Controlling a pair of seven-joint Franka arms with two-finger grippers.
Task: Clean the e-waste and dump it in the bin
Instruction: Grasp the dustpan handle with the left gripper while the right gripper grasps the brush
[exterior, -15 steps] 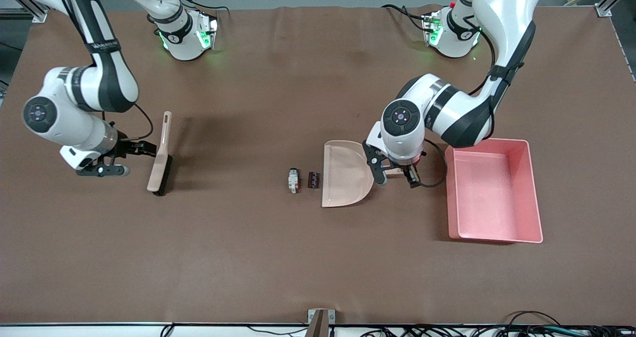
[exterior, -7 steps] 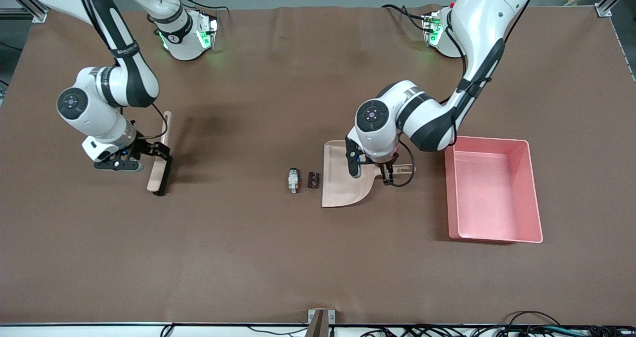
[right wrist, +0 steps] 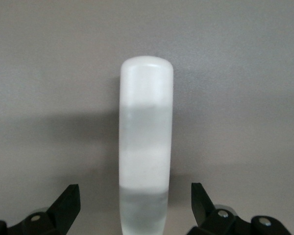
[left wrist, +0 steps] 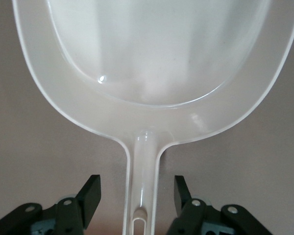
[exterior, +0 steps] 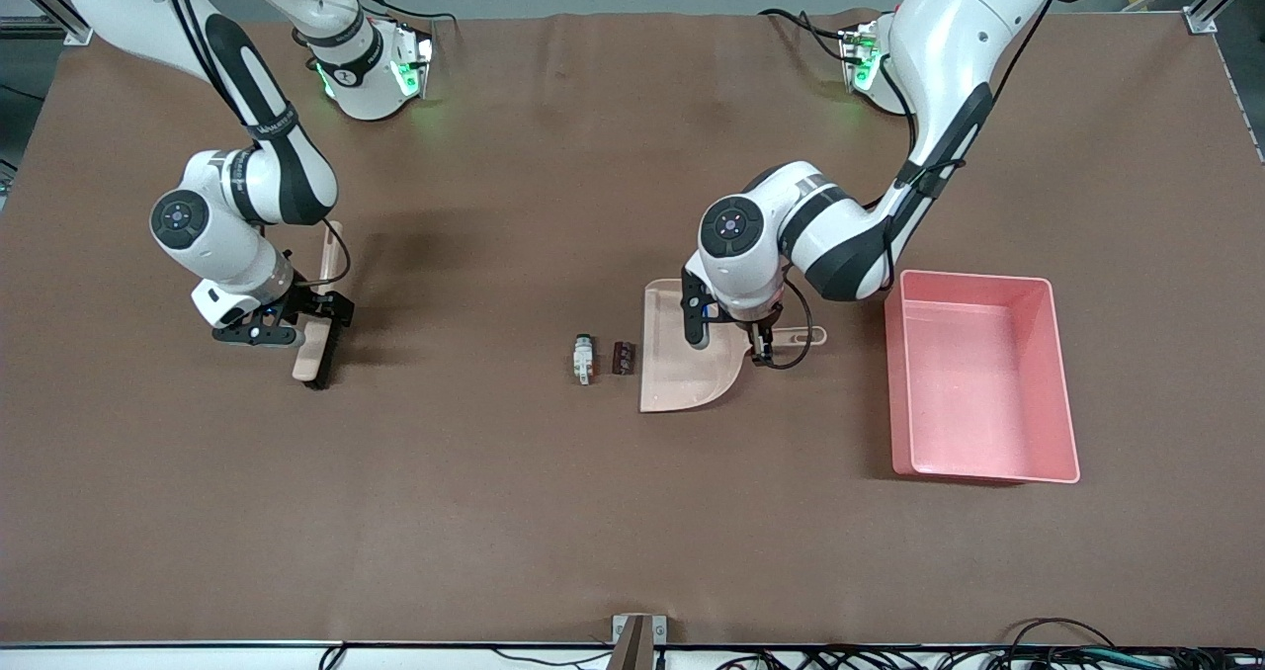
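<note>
The fingers are on either side of the brush handle in the right wrist view, so my right gripper should close on the brush handle.
The e-waste lies near the table's middle: a whitish-grey part point(exterior: 584, 359) and a dark block point(exterior: 623, 357) beside it, just off the open lip of a beige dustpan point(exterior: 682, 364). My left gripper point(exterior: 728, 338) is open, low over the dustpan's handle where it meets the pan. In the left wrist view its fingers point(left wrist: 90, 193) stand either side of the handle point(left wrist: 143, 171). The pink bin point(exterior: 973, 383) sits toward the left arm's end. My right gripper point(exterior: 299, 320) is open, straddling a beige brush point(exterior: 312, 356). The brush handle point(right wrist: 146, 137) runs between its fingers.
The brush has black bristles along one side and lies toward the right arm's end of the brown table. The dustpan's handle point(exterior: 802, 335) points at the bin. A small bracket point(exterior: 637, 635) sits at the table's edge nearest the front camera.
My left gripper has slid from over the handle's end toward the pan. My right gripper has moved from beside the brush to straddle it. The dustpan, brush and e-waste have not moved.
</note>
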